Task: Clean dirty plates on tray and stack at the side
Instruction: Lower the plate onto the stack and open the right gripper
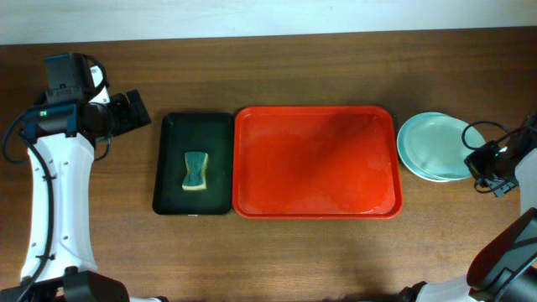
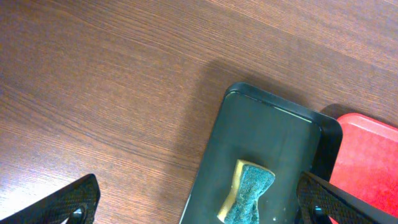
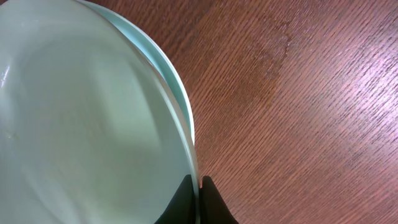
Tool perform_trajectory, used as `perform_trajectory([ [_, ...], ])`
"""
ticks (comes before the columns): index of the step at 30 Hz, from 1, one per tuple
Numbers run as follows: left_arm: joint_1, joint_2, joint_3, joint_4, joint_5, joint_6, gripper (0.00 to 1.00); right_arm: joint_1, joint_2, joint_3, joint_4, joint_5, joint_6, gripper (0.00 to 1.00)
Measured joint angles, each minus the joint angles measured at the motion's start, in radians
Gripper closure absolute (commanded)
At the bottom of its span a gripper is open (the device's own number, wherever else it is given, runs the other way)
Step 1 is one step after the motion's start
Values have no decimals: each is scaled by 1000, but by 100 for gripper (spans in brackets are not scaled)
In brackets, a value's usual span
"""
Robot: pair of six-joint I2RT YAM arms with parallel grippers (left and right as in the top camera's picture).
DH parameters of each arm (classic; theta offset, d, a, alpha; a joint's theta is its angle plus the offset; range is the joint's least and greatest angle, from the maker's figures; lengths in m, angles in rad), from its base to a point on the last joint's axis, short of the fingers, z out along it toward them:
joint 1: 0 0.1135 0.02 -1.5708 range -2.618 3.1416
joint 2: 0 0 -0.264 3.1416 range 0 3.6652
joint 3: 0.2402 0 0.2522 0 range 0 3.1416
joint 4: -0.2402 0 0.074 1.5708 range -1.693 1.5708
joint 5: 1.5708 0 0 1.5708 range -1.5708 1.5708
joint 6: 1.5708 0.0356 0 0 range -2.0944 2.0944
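I need to let go of the top pale mint plate with my right gripper. Another plate is close beneath the top plate, so the top plate would settle on the stack.
The plates (image 1: 436, 147) lie stacked on the table to the right of the red tray (image 1: 315, 162), which holds nothing. My right gripper (image 1: 478, 159) is at the stack's right edge, shut on the rim of the top pale mint plate (image 3: 81, 118); another mint plate's rim (image 3: 180, 99) shows just beneath it. My left gripper (image 1: 134, 109) hovers open over the table left of the black tray, its fingertips (image 2: 205, 208) wide apart and holding nothing.
A narrower black tray (image 1: 172, 134) stands left of the red tray with a green and yellow sponge (image 1: 195, 171) in it; the sponge also shows in the left wrist view (image 2: 247, 193). Bare wooden table (image 1: 277, 252) surrounds both trays.
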Motion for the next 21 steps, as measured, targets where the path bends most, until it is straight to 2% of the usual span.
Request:
perform_trajectory([
  [2,0,0,0,0,0,0,1,0,1,0,0,0,0,91],
  [6,0,0,0,0,0,0,1,0,2,0,0,0,3,89],
  [7,0,0,0,0,0,0,1,0,2,0,-1,0,3,83],
  [8,0,0,0,0,0,0,1,0,2,0,-1,0,3,69],
  [9,0,0,0,0,0,0,1,0,2,0,-1,0,4,61],
  [11,0,0,0,0,0,0,1,0,2,0,-3,-1,8,37],
  [12,0,0,0,0,0,0,1,0,2,0,-5,-1,3,20],
  [13,0,0,0,0,0,0,1,0,2,0,-5,-6,1,14],
  [16,0,0,0,0,0,0,1,3,2,0,-23,-43,-10,11],
  [21,0,0,0,0,0,0,1,69,2,0,-32,-134,-128,9],
])
